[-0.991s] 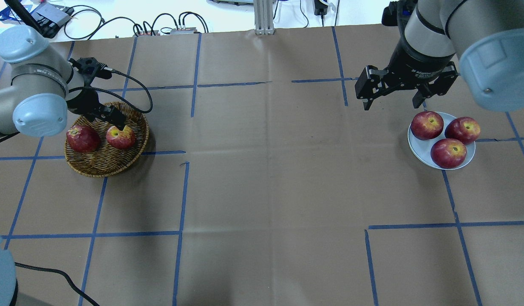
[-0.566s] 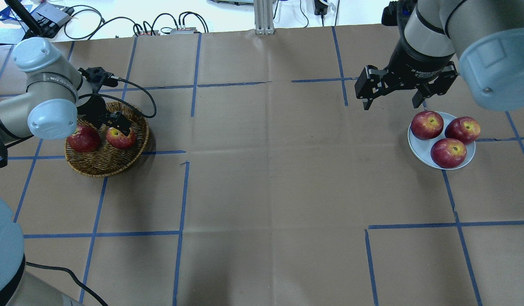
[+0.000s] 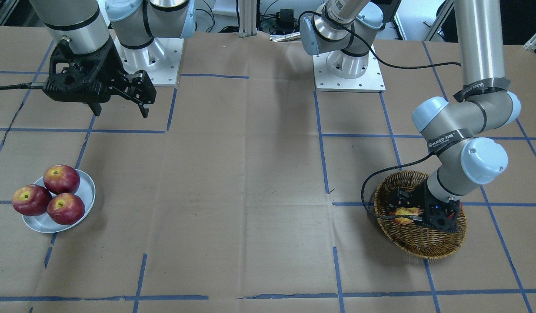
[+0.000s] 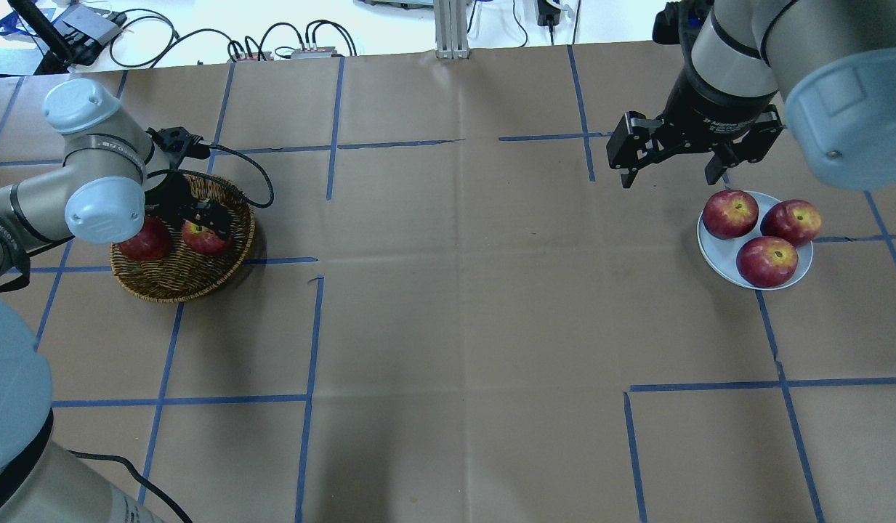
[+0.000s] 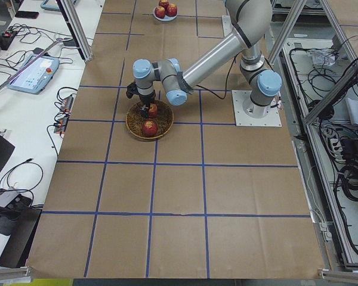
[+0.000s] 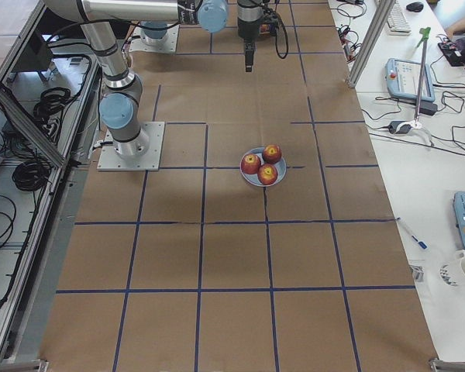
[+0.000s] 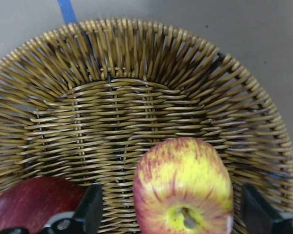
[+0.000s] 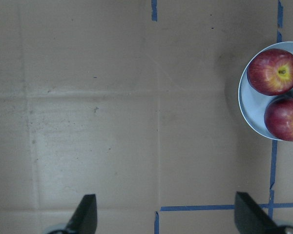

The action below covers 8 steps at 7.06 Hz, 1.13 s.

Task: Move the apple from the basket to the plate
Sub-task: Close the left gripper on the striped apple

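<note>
The red-and-yellow apple needs to be lifted out of the basket (image 3: 422, 244). I should next grip it by its round sides around the stem (image 3: 405, 215) with my left gripper.
The red-and-yellow apple (image 7: 183, 190) lies in the brown wicker basket (image 7: 117, 112), beside a dark red apple (image 7: 34, 204). My left gripper (image 7: 173, 222) is down in the basket, open, with one finger on each side of the apple and a gap on the left side. In the overhead view the apple (image 4: 200, 240) is partly under the left gripper (image 4: 206, 226), inside the basket (image 4: 171, 290). My right gripper (image 4: 669, 178) hangs open and empty just behind the pale plate (image 4: 716, 254).
Three dark red apples (image 4: 767, 261) fill most of the plate. The left arm's cable (image 4: 251, 174) loops over the basket's far rim. Brown paper with blue tape lines (image 4: 448, 327) covers the table between basket and plate.
My left arm has lowered its gripper straight down into the basket, so the fingers now straddle the red-and-yellow apple. The right arm has not moved.
</note>
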Motion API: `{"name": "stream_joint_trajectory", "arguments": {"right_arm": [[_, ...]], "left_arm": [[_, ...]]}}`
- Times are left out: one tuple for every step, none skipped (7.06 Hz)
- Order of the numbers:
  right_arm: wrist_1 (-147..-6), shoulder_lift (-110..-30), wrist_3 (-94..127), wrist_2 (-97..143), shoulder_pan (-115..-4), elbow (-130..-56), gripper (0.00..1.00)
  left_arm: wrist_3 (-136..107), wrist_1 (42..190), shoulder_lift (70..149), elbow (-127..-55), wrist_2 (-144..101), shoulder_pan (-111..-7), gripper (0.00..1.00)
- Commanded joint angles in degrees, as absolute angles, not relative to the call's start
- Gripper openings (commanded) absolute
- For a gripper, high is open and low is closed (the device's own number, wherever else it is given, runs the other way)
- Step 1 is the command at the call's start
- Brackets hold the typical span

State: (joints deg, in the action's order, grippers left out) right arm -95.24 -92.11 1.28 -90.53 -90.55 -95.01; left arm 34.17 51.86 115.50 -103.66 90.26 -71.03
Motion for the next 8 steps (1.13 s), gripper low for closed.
{"name": "stream_joint_trajectory", "arguments": {"right_arm": [[-95.19, -92.11, 1.23, -90.53, -90.53, -95.01, 1.00], [-95.27, -92.11, 1.23, -90.53, -90.53, -95.01, 1.00], [-95.19, -92.11, 1.32, -90.53, -90.53, -95.01, 1.00], [-95.19, -92.11, 1.32, -90.53, -90.53, -95.01, 1.00], [-95.27, -92.11, 1.32, -90.53, -90.53, -95.01, 1.00], [-95.19, -92.11, 1.32, -90.53, -90.53, -94.92, 1.00], [-95.19, -92.11, 1.32, -90.53, -90.53, -95.01, 1.00], [-95.19, -92.11, 1.32, -90.53, -90.61, -95.01, 1.00]], "left_arm": [[32.27, 51.24, 115.84, -105.55, 90.26, -71.02, 0.74], [31.91, 51.15, 115.40, -105.47, 90.26, -71.10, 0.65], [31.82, 51.15, 114.70, -105.29, 90.44, -71.19, 0.64], [31.64, 51.41, 114.35, -104.34, 90.53, -71.63, 0.61], [28.25, 51.50, 113.30, -103.80, 90.53, -72.50, 0.61], [20.99, 52.46, 111.03, -103.28, 90.35, -75.47, 0.61], [13.44, 54.21, 109.09, -102.84, 90.61, -81.76, 0.61], [5.09, 56.06, 108.46, -102.22, 91.83, -87.66, 0.61]]}}
